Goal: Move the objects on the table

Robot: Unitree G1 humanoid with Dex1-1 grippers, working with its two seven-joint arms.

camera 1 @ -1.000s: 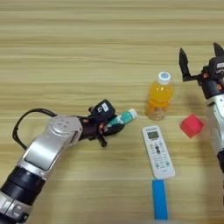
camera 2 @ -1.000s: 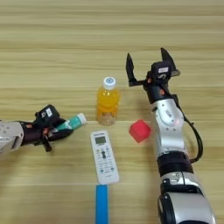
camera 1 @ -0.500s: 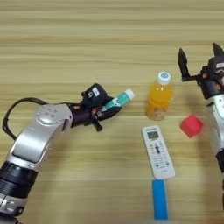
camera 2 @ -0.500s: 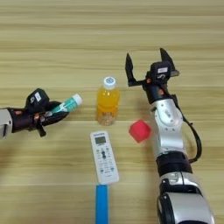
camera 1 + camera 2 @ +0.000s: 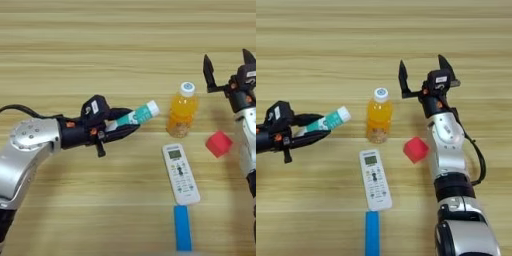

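My right gripper grips the tube by its bare cap end [image 5: 150, 109] next, since my left gripper's fingers cover the tube's other end.
My left gripper [image 5: 125, 126] is shut on the white-and-teal tube [image 5: 136, 115], holding it lifted at a slant left of the orange drink bottle [image 5: 181, 109], cap end pointing toward the bottle. The bottle stands upright mid-table. In front of it lies the white remote control [image 5: 180, 173], and nearer still the flat blue bar [image 5: 182, 233]. The red cube [image 5: 416, 149] rests right of the bottle. My right gripper [image 5: 424, 73] is open, raised behind the cube, fingers spread wide with nothing between them.
The wooden table [image 5: 100, 45] stretches bare behind the objects and to the far left. My right forearm [image 5: 448, 150] runs down the right side, close beside the red cube.
My left gripper has carried the tube up off the table and away from the remote, then back a little toward the bottle. The right arm and the other objects stay put.
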